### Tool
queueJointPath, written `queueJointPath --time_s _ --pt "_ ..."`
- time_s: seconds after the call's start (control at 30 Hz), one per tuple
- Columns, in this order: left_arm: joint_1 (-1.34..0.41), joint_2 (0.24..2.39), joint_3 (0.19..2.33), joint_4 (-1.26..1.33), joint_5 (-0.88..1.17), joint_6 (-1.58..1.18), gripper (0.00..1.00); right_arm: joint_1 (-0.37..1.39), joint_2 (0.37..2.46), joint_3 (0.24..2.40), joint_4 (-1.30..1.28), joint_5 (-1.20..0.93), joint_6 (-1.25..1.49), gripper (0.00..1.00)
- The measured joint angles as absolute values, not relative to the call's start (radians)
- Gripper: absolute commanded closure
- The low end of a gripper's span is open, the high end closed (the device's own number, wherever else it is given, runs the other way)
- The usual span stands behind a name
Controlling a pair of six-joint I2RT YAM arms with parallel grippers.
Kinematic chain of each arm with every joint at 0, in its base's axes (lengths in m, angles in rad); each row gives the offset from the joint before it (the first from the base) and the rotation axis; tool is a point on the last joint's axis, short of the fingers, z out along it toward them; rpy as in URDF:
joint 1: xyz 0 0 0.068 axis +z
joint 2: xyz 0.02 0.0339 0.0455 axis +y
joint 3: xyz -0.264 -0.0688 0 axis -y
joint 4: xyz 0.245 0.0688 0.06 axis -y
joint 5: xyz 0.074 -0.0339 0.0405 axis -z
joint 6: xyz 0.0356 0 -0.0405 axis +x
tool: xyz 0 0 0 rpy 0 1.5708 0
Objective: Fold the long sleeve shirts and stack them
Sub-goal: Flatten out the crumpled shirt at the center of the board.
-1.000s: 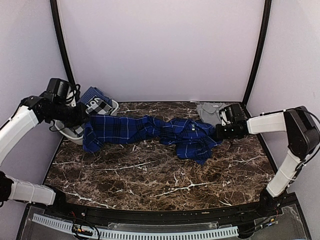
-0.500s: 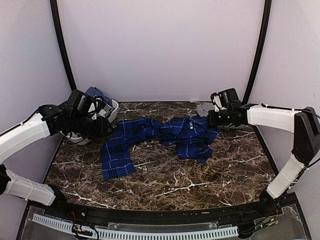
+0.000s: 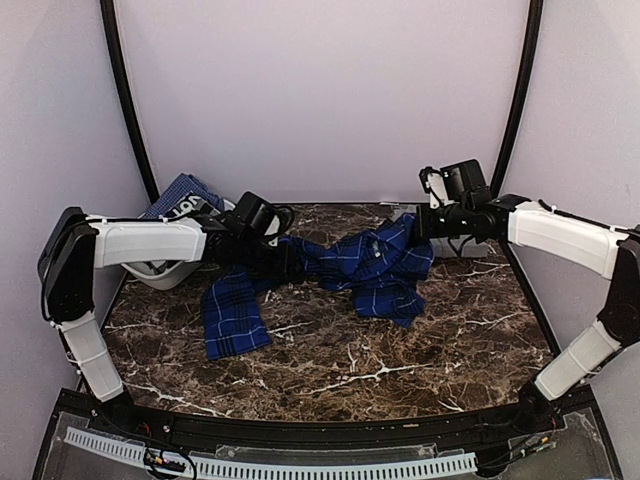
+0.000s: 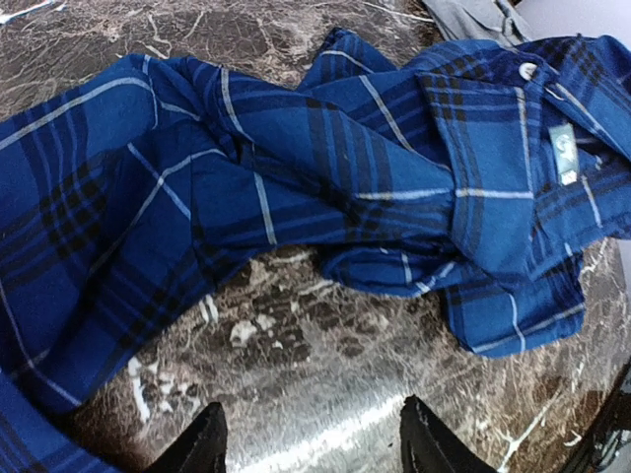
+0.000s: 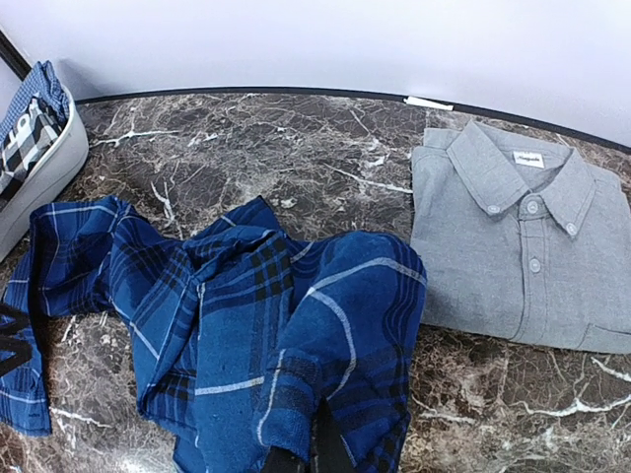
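Note:
I need to grab the shoulder by the trailing sleeve [image 3: 333, 265] [image 4: 347, 202] of the plaid shirt next with my left gripper, opposite my right gripper. Then the shirt can be spread for folding.
The blue and black plaid long sleeve shirt [image 3: 370, 265] lies crumpled across the middle of the marble table, one sleeve [image 3: 232, 315] trailing toward the front left. My right gripper [image 3: 420, 225] is shut on a fold of it and holds that part raised; in the right wrist view the cloth [image 5: 246, 325] drapes over the closed fingers [image 5: 311, 455]. My left gripper [image 4: 314, 443] stands open above the plaid cloth [image 4: 325, 168], holding none of it. The grey shirt [image 5: 523, 246] lies folded flat at the back right, collar up.
A white basket [image 3: 165, 275] holding other blue and checked cloth stands at the back left, its rim also in the right wrist view [image 5: 49, 172]. Black frame posts [image 3: 125, 100] rise at both back corners. Bare marble [image 3: 380, 370] stretches toward the near edge.
My left gripper opened and let the sleeve drop onto the table, then moved right toward the shirt's middle. My right gripper rose and moved back, lifting the cloth it holds.

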State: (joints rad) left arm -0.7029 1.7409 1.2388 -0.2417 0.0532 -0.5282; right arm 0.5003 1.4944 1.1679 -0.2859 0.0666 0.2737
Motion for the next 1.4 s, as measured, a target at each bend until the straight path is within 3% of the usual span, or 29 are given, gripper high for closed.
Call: queueJointPath --time_s 0.27,0.53,1.13,1.2,1.37,1.4 --pt "-0.696 1.969 1.432 -0.237 -0.148 -0.524 0.44 0.507 1.448 1.168 -0.319 0.068 0.274 1.0" --pt "-0.632 2.057 1.505 -0.265 -0.27 -0.503 0.45 0.508 1.42 1.168 -0.339 0.068 0.273 1.0" --pt "-0.551 2.148 1.555 -0.244 -0.165 -0.398 0.48 0.508 1.421 1.168 -0.341 0.069 0.273 1.0" --pt "-0.55 2.15 1.565 -0.242 -0.154 -0.395 0.55 0.508 1.421 1.168 -0.342 0.07 0.273 1.0" --pt "-0.55 2.18 1.629 -0.234 -0.148 -0.384 0.97 0.508 1.421 1.168 -0.342 0.08 0.274 1.0" --pt "-0.55 2.181 1.635 -0.235 -0.149 -0.383 0.99 0.508 1.421 1.168 -0.344 0.084 0.274 1.0"
